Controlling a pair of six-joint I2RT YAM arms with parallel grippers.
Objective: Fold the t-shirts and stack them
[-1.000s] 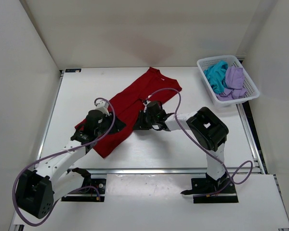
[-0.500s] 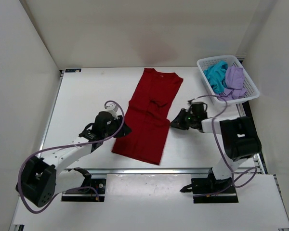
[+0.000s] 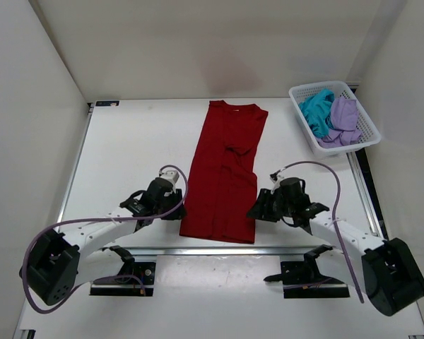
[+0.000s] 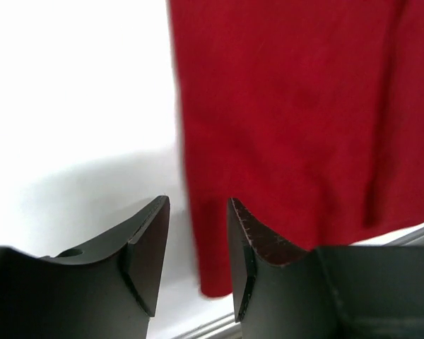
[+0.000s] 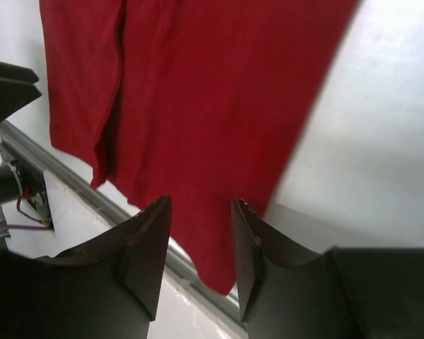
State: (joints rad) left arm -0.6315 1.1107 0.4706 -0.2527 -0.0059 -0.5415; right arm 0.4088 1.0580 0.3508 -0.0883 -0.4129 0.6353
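Note:
The left gripper should next pick up the dark red t-shirt by its near hem corner, to fold the hem toward the collar.
The dark red t-shirt lies flat as a long narrow strip down the middle of the table, collar at the far end, hem at the near edge. My left gripper stands open just left of the hem's left corner; in the left wrist view the red t-shirt's edge shows past the gap of the left gripper. My right gripper stands open at the hem's right corner, over the red cloth, nothing pinched in the right gripper. The teal t-shirt and the lavender t-shirt lie crumpled in the basket.
A white mesh basket sits at the table's far right corner. A metal rail runs along the near table edge just under the red shirt's hem. White walls close in the table at left, back and right.
The red shirt went from lying diagonally to lying straight, drawn toward the near edge. Both grippers moved toward the near edge beside its hem, and the right gripper opened.

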